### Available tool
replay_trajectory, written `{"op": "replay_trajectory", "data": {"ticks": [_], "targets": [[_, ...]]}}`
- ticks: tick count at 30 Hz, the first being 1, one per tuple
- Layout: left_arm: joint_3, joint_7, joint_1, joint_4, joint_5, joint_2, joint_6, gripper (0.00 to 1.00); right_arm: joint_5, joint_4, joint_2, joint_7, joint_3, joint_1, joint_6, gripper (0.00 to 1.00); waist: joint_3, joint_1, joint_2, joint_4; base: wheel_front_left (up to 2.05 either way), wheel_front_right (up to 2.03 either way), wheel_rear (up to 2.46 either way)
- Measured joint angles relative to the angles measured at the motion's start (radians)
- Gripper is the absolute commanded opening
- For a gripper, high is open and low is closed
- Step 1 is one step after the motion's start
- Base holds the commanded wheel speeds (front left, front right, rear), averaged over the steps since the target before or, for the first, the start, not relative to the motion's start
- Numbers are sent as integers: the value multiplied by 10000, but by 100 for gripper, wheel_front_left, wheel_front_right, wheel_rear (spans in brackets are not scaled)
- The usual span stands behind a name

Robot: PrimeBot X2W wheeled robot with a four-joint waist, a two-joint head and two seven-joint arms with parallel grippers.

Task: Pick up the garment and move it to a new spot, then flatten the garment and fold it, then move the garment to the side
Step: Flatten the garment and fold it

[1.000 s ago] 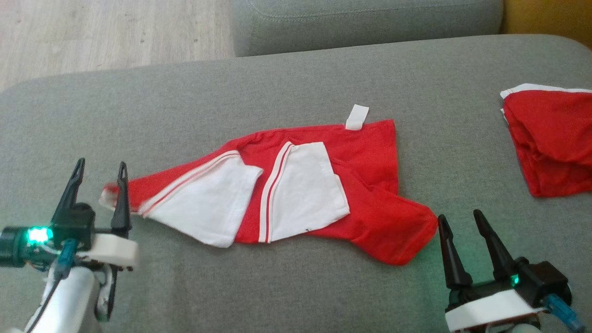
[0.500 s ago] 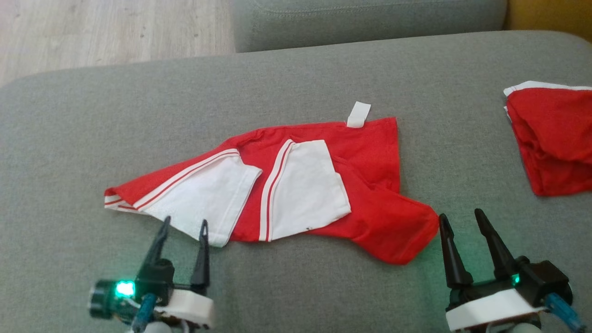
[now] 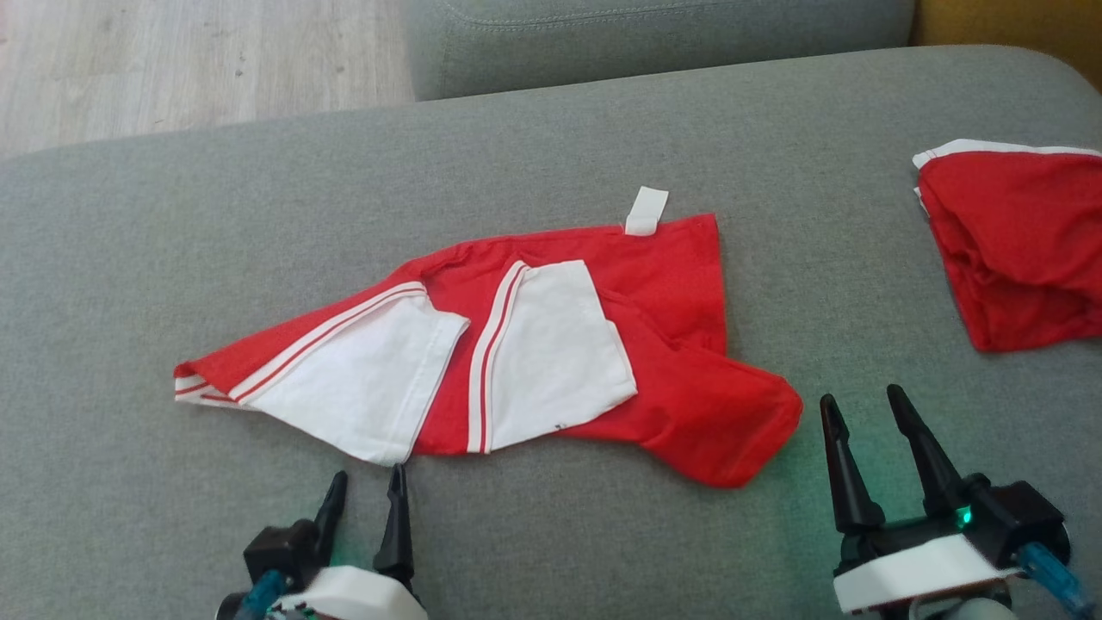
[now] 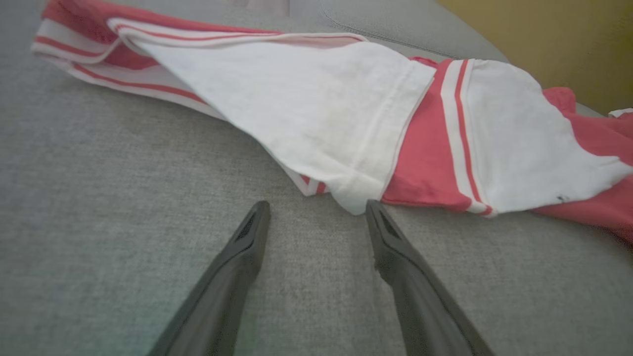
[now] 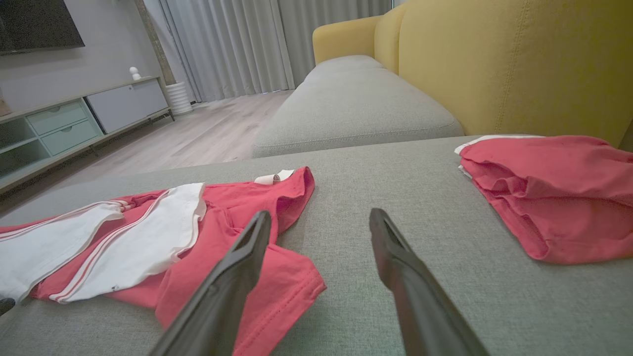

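The garment lies rumpled and slack, so my left gripper needs to pinch the white hem by its corner [image 3: 392,455] next, where it sticks out past the red cloth [image 3: 442,432].
The garment [image 3: 671,284], a red shirt with white striped sleeves folded over it, lies loosely spread on the grey sofa cushion [image 3: 551,146]. My left gripper [image 3: 368,474] is open just in front of the near corner of the left white sleeve. In the left wrist view that gripper [image 4: 317,205] has its fingertips either side of the sleeve corner of the garment [image 4: 321,109], not gripping it. My right gripper [image 3: 861,396] is open and empty beside the garment's red right-hand end. In the right wrist view that gripper [image 5: 320,213] has its left finger over the garment's [image 5: 232,207] hem.
A second red garment [image 3: 1016,250] lies bunched at the cushion's right edge, also seen in the right wrist view [image 5: 549,188]. Another grey cushion [image 3: 654,34] sits behind, with wood floor [image 3: 172,60] at the far left. A yellow sofa back [image 5: 494,64] rises on the right.
My left gripper has moved from the garment's left tip to the right and toward me, ending below the white sleeve corner. The camera shifted slightly. The right gripper has stayed put.
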Motion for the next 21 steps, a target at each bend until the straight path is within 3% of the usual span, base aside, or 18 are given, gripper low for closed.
{"op": "replay_trajectory", "data": {"ticks": [17,18,19,20,21], "targets": [[-63,-12,-840,920,-196,-213,-612,100,-2,-2,-46,0,27,-59,0,100,73,0,0,-140,0,0,0],[-61,-12,-839,918,-196,-221,-612,73,-2,-2,-46,0,27,-59,0,100,57,0,0,-142,0,0,0],[-59,-12,-836,913,-194,-228,-612,40,-2,-2,-48,0,29,-59,0,100,38,0,0,-144,0,0,0],[-59,-6,-829,901,-194,-232,-612,26,-2,-2,-48,0,29,-59,0,100,19,0,0,-147,0,0,0],[-61,-2,-814,872,-194,-238,-621,0,-2,-2,-48,0,27,-58,0,100,1,0,0,-146,0,0,0]]}}
